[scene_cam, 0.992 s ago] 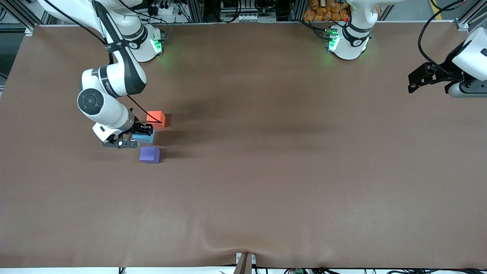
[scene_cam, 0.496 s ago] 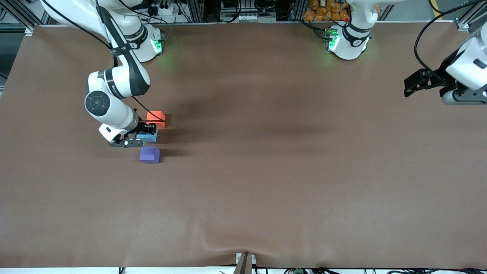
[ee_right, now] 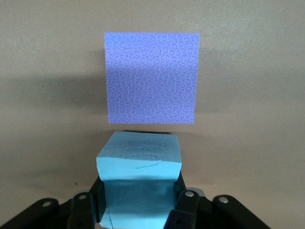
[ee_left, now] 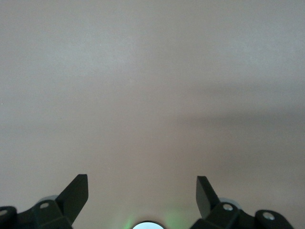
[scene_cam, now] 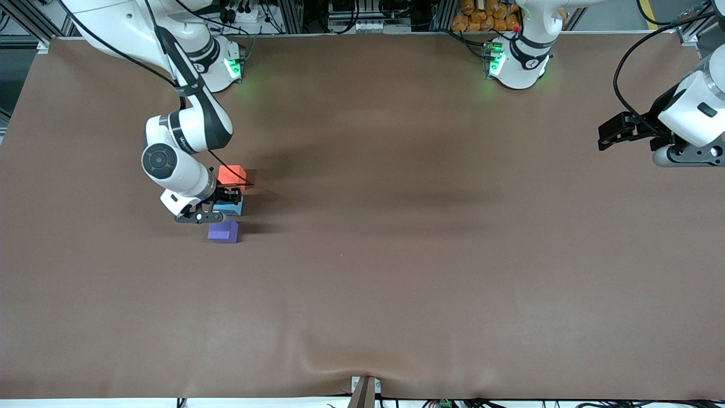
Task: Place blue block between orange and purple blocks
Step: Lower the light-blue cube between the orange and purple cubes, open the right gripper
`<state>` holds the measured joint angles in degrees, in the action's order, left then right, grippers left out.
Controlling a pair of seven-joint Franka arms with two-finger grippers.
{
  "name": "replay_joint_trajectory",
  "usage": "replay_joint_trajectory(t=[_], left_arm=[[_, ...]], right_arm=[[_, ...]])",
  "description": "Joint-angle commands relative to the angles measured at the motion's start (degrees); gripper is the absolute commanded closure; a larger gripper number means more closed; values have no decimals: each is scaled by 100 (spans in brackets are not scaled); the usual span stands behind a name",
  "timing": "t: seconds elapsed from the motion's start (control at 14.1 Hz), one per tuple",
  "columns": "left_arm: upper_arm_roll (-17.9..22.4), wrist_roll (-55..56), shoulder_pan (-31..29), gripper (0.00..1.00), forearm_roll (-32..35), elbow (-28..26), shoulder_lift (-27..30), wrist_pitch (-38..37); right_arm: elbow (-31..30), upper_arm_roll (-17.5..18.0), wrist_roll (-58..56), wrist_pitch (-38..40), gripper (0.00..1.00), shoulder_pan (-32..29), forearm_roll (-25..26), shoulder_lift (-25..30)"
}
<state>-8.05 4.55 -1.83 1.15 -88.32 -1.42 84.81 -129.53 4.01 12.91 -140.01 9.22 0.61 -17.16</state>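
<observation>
I need to open my right gripper now, because the blue block [scene_cam: 232, 208] [ee_right: 139, 167] stands low on the tabletop between the orange and purple blocks.
My right gripper [scene_cam: 226, 199] is shut on the blue block [scene_cam: 232, 208], a light sky-blue cube [ee_right: 139, 164]. It holds the cube low between the orange block [scene_cam: 232, 174] and the purple block [scene_cam: 223, 231]. The orange cube lies farther from the front camera, the purple cube nearer. In the right wrist view the purple block [ee_right: 151, 78] shows in the upper middle of the picture, just past the blue one. My left gripper [scene_cam: 605, 136] hangs open with nothing in it, over the table's edge at the left arm's end; its fingertips [ee_left: 76, 191] frame only bare brown cover.
The brown table cover [scene_cam: 396, 255] spreads wide around the three cubes. A small bracket [scene_cam: 365, 391] sits at the table's front edge. Both arm bases [scene_cam: 515, 62] stand along the back edge.
My right gripper has lowered the blue block between the orange and purple cubes. My left arm has drifted slightly down and to the left, inward over the table.
</observation>
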Motion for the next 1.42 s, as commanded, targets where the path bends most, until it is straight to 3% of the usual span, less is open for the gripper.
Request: replay_joint_trajectory(t=[0.0, 0.28, 0.42, 0.5, 0.57, 0.71, 0.85, 1.13, 1.35], left_arm=[[-30, 63, -46, 0, -97, 122, -25, -70], [-30, 54, -20, 0, -44, 131, -16, -70], [-39, 54, 7, 0, -36, 140, -25, 8], [-39, 54, -2, 0, -27, 140, -16, 9], [-39, 54, -28, 0, -35, 140, -7, 9], [-39, 54, -28, 0, -27, 140, -16, 9], [-39, 46, -20, 0, -27, 131, 2, 9], [-30, 54, -28, 0, -18, 140, 11, 0], [-30, 54, -28, 0, -18, 131, -33, 9]], right_arm=[[-117, 39, -175, -237, 100, -43, -105, -6], [-126, 39, -307, -413, 100, -52, -105, -191], [-117, 39, -315, -404, 93, -61, -105, -209], [-117, 39, -316, -395, 52, -78, -105, -209], [-108, 39, -316, -343, 1, -96, -105, -200], [5, 56, -298, 32, 0, -70, -122, -16], [565, 56, -298, 988, 0, -87, -218, 151], [3014, -5, -307, 3720, 0, -358, -676, 108], [4572, -5, -351, 4682, 0, -771, -676, -41]])
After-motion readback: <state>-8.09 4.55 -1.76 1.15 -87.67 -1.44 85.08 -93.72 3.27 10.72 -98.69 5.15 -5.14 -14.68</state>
